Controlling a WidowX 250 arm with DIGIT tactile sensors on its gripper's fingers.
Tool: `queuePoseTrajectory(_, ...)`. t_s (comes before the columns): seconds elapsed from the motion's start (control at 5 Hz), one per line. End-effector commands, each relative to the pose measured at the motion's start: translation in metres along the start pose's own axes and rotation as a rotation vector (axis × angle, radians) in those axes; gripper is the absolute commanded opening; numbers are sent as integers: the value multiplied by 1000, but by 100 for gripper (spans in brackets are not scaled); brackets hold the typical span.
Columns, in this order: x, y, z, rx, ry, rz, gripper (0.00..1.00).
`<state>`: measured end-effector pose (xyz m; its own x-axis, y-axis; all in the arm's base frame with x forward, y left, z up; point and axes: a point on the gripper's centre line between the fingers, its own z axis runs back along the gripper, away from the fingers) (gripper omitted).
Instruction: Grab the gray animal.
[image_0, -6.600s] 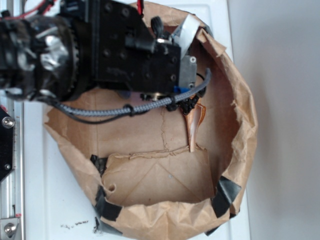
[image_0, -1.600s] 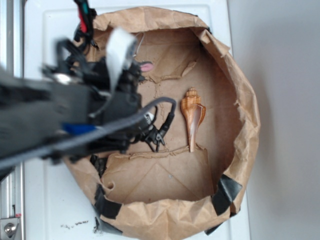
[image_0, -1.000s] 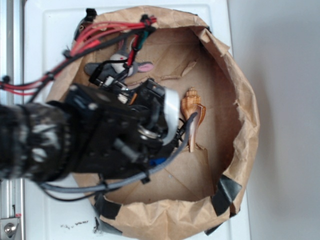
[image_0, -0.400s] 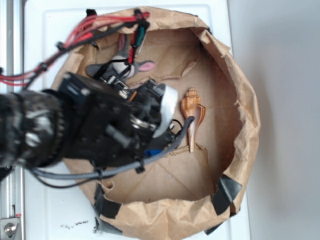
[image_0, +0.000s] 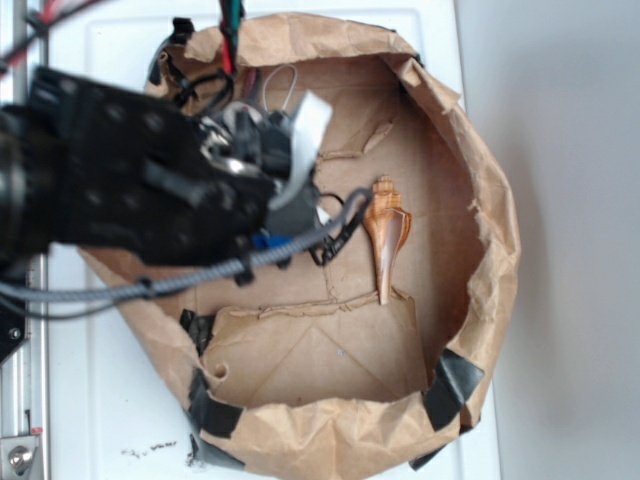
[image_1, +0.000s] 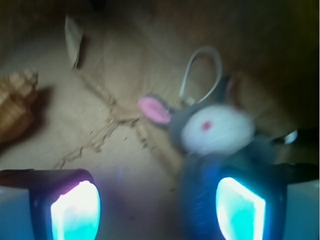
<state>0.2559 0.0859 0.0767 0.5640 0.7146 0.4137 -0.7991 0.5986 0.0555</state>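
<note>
The gray animal (image_1: 215, 131) is beside one finger, bare paper between both; my gripper should move down about 6 cm before closing.
The gray animal (image_1: 215, 131) lies on the paper bag's floor in the wrist view, blurred, showing a white muzzle, a red nose and a pink-lined ear (image_1: 154, 109). A white loop (image_1: 202, 70) sticks out behind its head. My gripper (image_1: 157, 210) is open, and the toy lies just ahead of the right finger (image_1: 240, 210), not between the jaws. The left finger (image_1: 75, 210) stands over bare paper. In the exterior view my arm (image_0: 150, 190) hides most of the toy; only its loop (image_0: 284, 88) shows.
A brown spiral seashell (image_0: 386, 235) lies mid-bag to the right of the arm, and at the left edge in the wrist view (image_1: 15, 105). The crumpled paper bag walls (image_0: 490, 230) ring the work area. Black tape patches (image_0: 455, 385) hold the front rim.
The arm has swung from the bag's middle left toward its back left, and now covers the gray animal that showed before. The shell has not moved.
</note>
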Motion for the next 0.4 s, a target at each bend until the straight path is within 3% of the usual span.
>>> queuePoseTrajectory(0.0, 23, 37, -12, 25, -110, 7, 100)
queuePoseTrajectory(0.2, 21, 37, -23, 50, -135, 2, 100)
